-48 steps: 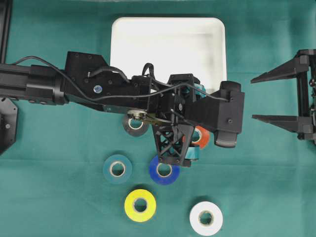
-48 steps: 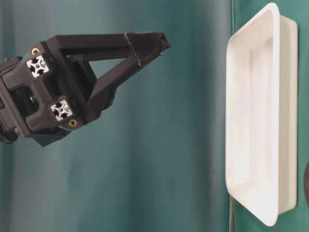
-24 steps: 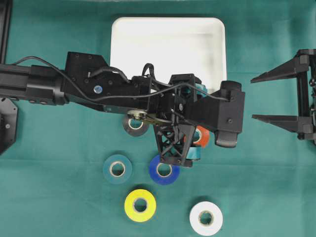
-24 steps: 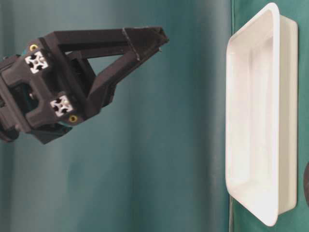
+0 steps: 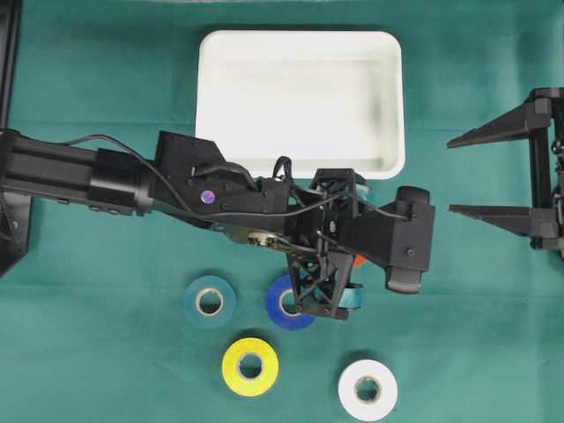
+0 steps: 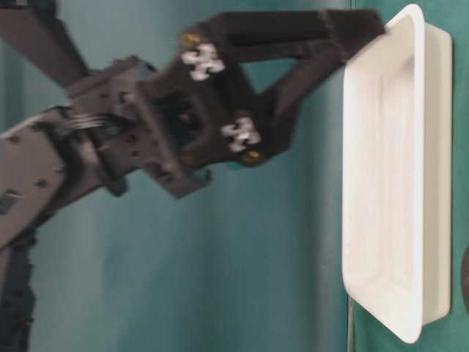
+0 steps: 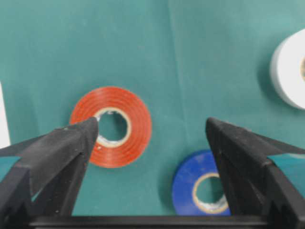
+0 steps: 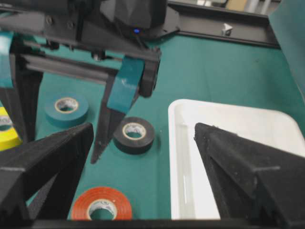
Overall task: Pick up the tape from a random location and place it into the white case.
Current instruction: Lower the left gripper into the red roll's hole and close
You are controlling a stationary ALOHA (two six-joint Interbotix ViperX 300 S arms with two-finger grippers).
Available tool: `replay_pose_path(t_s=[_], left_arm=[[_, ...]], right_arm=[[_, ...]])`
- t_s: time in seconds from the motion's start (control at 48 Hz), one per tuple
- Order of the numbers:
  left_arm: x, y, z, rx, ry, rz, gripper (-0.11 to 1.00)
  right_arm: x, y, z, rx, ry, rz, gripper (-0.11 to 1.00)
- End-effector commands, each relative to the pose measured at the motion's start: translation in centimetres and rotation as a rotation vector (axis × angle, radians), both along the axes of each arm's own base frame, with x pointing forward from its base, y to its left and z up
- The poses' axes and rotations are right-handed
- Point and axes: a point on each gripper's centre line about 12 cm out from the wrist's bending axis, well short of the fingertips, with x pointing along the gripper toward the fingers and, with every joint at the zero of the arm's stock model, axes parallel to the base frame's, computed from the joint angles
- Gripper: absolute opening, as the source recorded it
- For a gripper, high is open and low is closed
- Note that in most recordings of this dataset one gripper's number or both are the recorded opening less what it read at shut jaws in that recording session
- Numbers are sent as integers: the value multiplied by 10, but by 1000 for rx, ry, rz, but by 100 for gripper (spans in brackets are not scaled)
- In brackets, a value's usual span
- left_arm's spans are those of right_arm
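Note:
The orange tape is round outside with an open hole in its middle (image 7: pixel 112 126). The left gripper grips the ring wall (image 7: pixel 141 127) between hole and outer edge next.
Several tape rolls lie flat on the green cloth. In the left wrist view an orange tape (image 7: pixel 133 125) and a blue tape (image 7: pixel 188 183) lie below my left gripper (image 7: pixel 151 131). It is open and holds nothing. Its left fingertip overlaps the orange roll's edge and its right finger covers part of the blue roll. From overhead the left gripper (image 5: pixel 333 238) hangs just in front of the white case (image 5: pixel 300 40), which holds nothing. My right gripper (image 5: pixel 450 175) stands open and holds nothing at the right edge, level with the case's front rim.
Teal tape (image 5: pixel 209 301), yellow tape (image 5: pixel 250 366) and white tape (image 5: pixel 367 389) lie nearer the front. A black tape (image 8: pixel 134 134) sits beside the case's rim (image 8: pixel 177 157), hidden under the left arm in the overhead view.
The left arm has shifted toward the front, away from the case, and now covers the black roll in the overhead view. At table level its gripper has moved lower. The right arm is still.

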Motion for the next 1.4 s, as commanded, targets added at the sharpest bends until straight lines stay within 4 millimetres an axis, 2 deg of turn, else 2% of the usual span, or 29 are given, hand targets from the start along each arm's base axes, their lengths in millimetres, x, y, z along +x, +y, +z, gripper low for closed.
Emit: replay_pose_path(t_s=[0.0,0.25,0.605,1.23,1.376], left_arm=[[1,5,5,-6,-40,14,99],[3,13,-27,-3,-11,30,99],[7,10,-73,-1,54,28,99],[9,11,-115,0,82,30,99],[7,13,-117,0,88,35,99]], right_arm=[[4,0,9,-2,-18,0,91],[6,0,6,0,-8,0,91],[6,0,4,-3,2,-1,91],[7,0,3,-3,9,1,91],[7,0,3,-3,9,-1,91]])
